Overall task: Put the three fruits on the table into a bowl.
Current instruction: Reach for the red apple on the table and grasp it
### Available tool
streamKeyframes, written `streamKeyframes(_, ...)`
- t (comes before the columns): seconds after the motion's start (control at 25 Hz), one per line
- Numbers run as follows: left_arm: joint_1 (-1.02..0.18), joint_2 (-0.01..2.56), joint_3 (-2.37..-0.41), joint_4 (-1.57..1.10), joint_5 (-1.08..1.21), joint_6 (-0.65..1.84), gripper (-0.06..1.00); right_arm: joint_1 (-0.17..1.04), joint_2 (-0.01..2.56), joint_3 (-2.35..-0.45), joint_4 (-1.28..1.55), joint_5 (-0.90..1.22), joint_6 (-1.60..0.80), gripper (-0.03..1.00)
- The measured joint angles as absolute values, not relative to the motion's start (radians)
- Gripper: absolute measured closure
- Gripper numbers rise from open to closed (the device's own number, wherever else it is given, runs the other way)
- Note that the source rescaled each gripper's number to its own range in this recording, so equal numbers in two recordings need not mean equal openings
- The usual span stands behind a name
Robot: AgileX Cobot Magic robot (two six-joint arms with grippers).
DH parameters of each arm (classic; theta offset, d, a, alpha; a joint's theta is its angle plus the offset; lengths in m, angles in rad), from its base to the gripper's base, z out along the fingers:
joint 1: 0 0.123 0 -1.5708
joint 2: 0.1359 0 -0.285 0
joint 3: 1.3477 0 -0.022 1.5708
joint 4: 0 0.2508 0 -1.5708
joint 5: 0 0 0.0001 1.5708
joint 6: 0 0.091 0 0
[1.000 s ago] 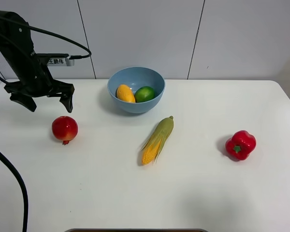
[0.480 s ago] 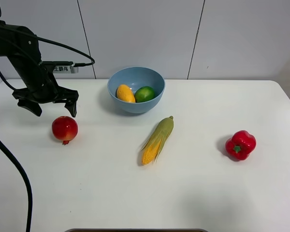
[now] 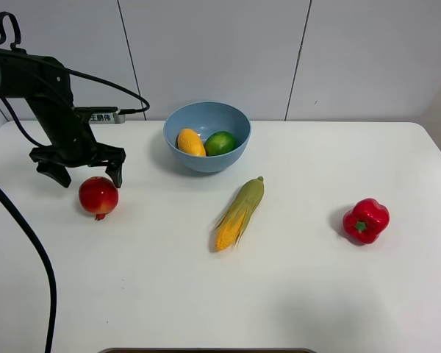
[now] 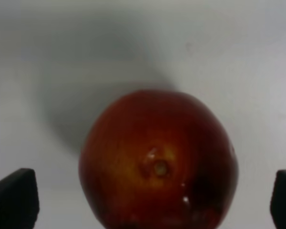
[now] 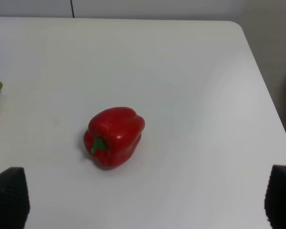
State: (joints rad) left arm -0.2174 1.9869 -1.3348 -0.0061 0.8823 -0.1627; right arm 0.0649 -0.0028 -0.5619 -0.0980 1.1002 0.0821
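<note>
The pomegranate (image 3: pixel 98 196) is the last fruit to add to the light-blue bowl (image 3: pixel 206 137), so the robot's left gripper will grab it next by its round red sides.
A round red pomegranate (image 3: pixel 98 196) lies on the white table (image 3: pixel 294 294) at the left. My left gripper (image 3: pixel 87 173) hangs open just above and behind it, one finger to each side; in the left wrist view the pomegranate (image 4: pixel 158 160) fills the space between the two fingertips (image 4: pixel 13 198). The light-blue bowl (image 3: pixel 206 137) stands at the back centre and holds the yellow-orange mango (image 3: pixel 190 142) and the green lime-like fruit (image 3: pixel 220 143). My right gripper (image 5: pixel 145 202) is open with wide-set fingers above the table's right side; it does not show in the exterior high view.
A husked corn cob (image 3: pixel 239 213) lies diagonally in front of the bowl. A red bell pepper (image 3: pixel 366 220) sits at the right, also under the right wrist camera as the bell pepper (image 5: pixel 114 136). The table's right edge (image 5: pixel 264 90) runs close by.
My left gripper has come down and to the right, from beside the bowl's left toward the pomegranate. It stays open. Nothing else has moved.
</note>
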Motion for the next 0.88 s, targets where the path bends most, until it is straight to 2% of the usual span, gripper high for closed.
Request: streamKeyframes(0.88,-0.217,2.077,-1.335,-0.058,0.857,-0.149,-0.03,0.065,-0.003,-0.562,-0.098,1.100,0.082,-0.03)
